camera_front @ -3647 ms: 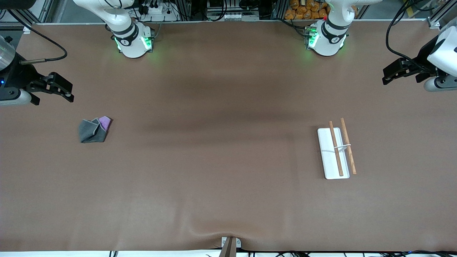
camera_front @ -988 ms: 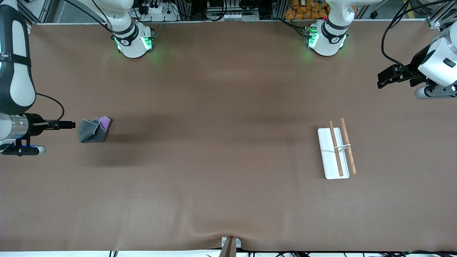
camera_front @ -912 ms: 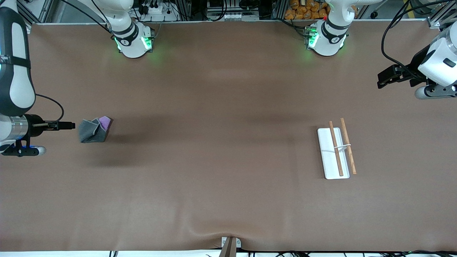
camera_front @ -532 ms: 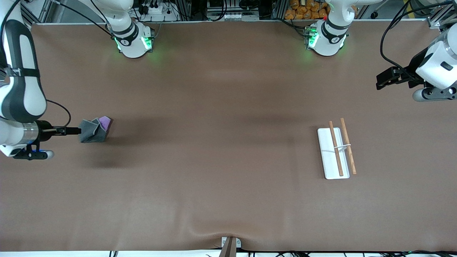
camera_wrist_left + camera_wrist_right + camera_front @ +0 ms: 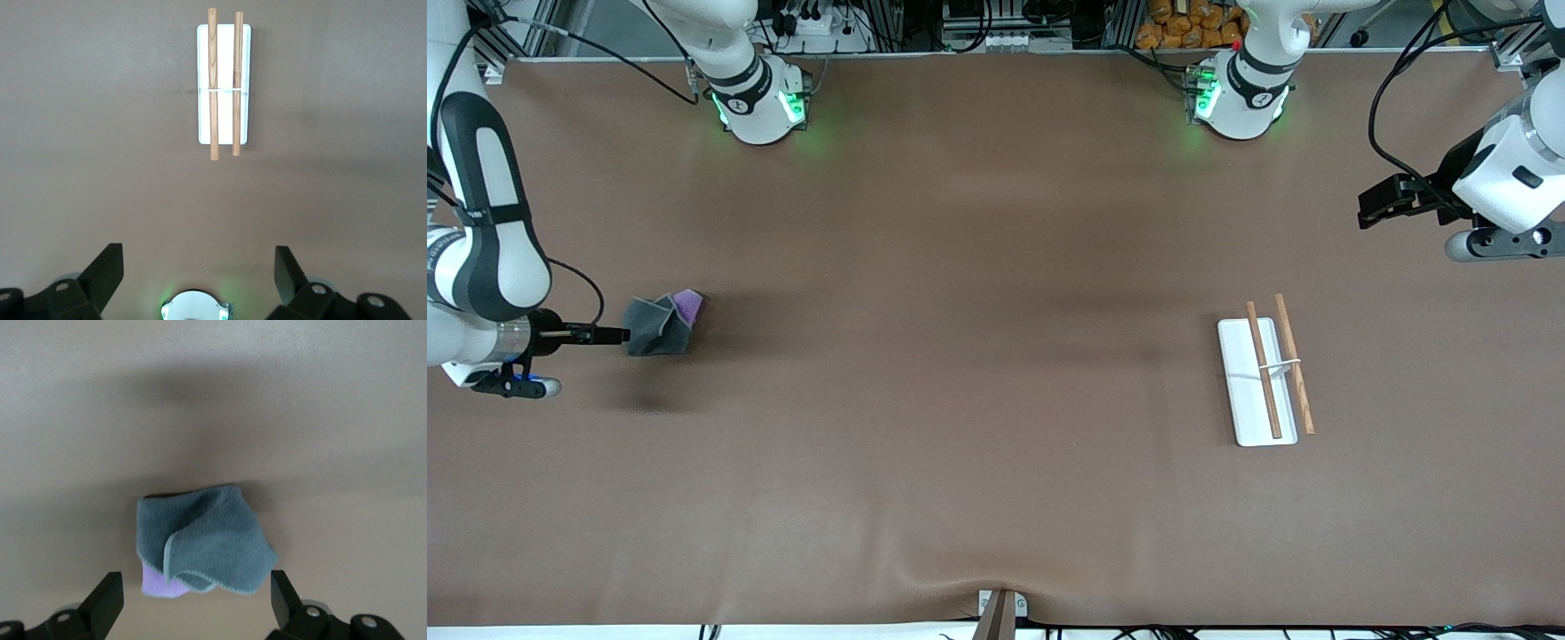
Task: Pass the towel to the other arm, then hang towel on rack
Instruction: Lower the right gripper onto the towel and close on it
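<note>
The towel has its dark grey fold (image 5: pixel 655 326) for my right gripper, which should reach there and grab it, so that the towel's purple corner (image 5: pixel 687 305) stays free for the other arm.
The towel (image 5: pixel 660 324) lies crumpled on the brown table toward the right arm's end, dark grey side up with a purple corner showing. My right gripper (image 5: pixel 612 335), on the arm with the blue-lit wrist, is still well above the towel. In the right wrist view the towel (image 5: pixel 203 547) lies just ahead of the gripper (image 5: pixel 195 603), whose fingers (image 5: pixel 107 600) are open and empty. The rack (image 5: pixel 1267 373) stands toward the left arm's end. My left gripper (image 5: pixel 1371 206) waits open over the table's end; its wrist view shows the rack (image 5: pixel 223 83) ahead of the gripper (image 5: pixel 198 273).
The two arm bases with green lights (image 5: pixel 758 102) (image 5: pixel 1238 100) stand along the table's edge farthest from the camera. A small metal clamp (image 5: pixel 1000 612) sits at the table's nearest edge. Black cables (image 5: pixel 1392 107) hang by the left arm.
My right gripper has swung in from the table's end toward the towel and is still well above it. The left gripper has drifted slightly toward the table's middle. The towel and rack have not moved.
</note>
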You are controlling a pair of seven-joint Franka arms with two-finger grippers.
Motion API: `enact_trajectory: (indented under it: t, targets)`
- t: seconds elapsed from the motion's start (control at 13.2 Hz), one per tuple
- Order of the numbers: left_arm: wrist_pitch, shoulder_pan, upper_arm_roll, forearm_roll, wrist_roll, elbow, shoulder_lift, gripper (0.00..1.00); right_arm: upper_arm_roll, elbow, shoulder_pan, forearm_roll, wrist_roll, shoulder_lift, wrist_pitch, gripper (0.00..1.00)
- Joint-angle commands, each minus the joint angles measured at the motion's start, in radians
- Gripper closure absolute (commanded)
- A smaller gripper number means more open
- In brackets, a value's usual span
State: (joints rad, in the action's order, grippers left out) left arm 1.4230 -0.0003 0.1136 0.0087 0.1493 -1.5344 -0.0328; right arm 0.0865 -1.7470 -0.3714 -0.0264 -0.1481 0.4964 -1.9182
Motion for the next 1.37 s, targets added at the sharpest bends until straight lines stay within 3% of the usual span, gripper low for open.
enact_trajectory:
  t: [0.0,0.3,1.29]
  targets:
    - [0.001,0.0,0.0,-0.013,-0.007,0.005,-0.006,0.0,0.018,0.003,-0.015,-0.02,0.048,0.031,-0.036,0.06]
    - [0.001,0.0,0.0,-0.013,-0.007,0.005,-0.006,0.0,0.018,-0.015,-0.03,-0.018,0.053,0.07,-0.068,0.21]
    - [0.001,0.002,0.0,-0.013,-0.011,0.0,-0.007,0.0,0.021,-0.103,-0.009,-0.007,0.154,0.068,-0.108,0.31]
